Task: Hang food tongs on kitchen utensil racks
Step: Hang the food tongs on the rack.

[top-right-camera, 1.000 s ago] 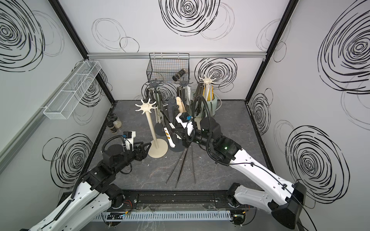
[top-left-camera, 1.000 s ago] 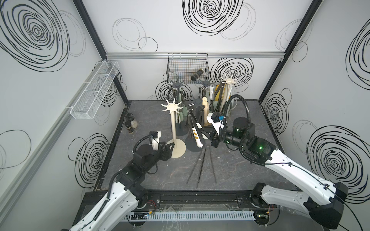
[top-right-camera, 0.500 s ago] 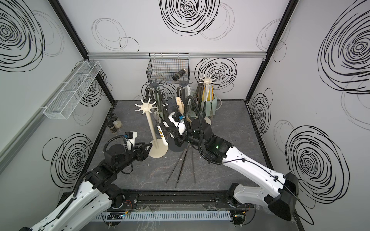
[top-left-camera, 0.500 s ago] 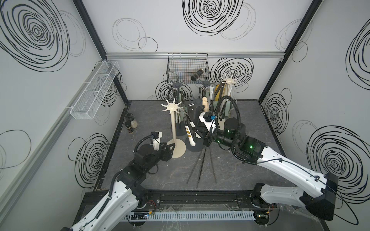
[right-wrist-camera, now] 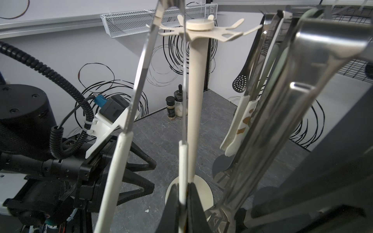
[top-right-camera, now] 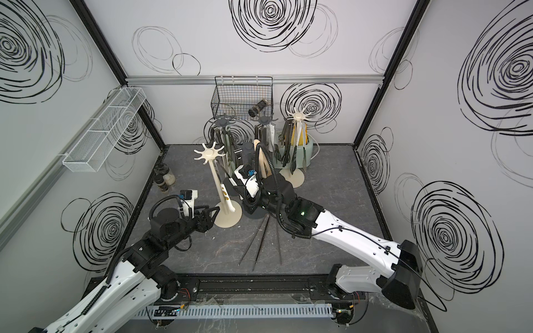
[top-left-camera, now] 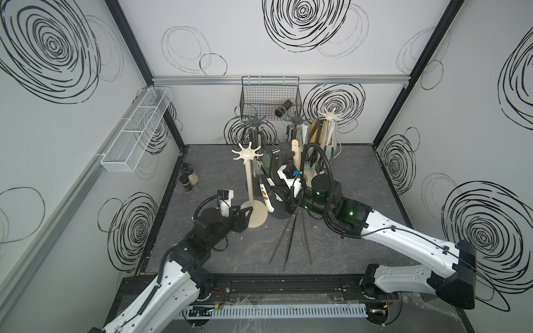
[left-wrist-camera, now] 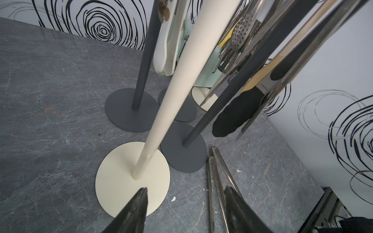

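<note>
The steel tongs have their hinge bend (right-wrist-camera: 171,3) above the rack's hooks. My right gripper should lower that bend onto one hook before releasing the tongs.
In the right wrist view my right gripper (right-wrist-camera: 182,184) is shut on the white tip of one arm of steel food tongs (right-wrist-camera: 182,157). Their other arm splays free, and their hinge end is up beside the crown of the front cream utensil rack (right-wrist-camera: 198,26). In a top view that rack (top-left-camera: 250,184) stands mid-floor with my right gripper (top-left-camera: 275,192) just right of its pole. My left gripper (left-wrist-camera: 185,189) hangs open at the edge of the rack's round base (left-wrist-camera: 121,181). Long steel tongs (top-left-camera: 291,239) lie on the floor.
Three dark grey racks (top-left-camera: 255,122) (top-left-camera: 295,119) (top-left-camera: 284,147) and a cream rack (top-left-camera: 328,115) stand crowded behind, hung with tongs. A black wire basket (top-left-camera: 269,98) hangs on the back wall and a white mesh tray (top-left-camera: 135,129) on the left wall. Spice jars (top-left-camera: 189,180) stand at the left edge.
My right arm has swung left with the tongs, from beside the dark racks to the front cream rack. The left arm has hardly moved.
</note>
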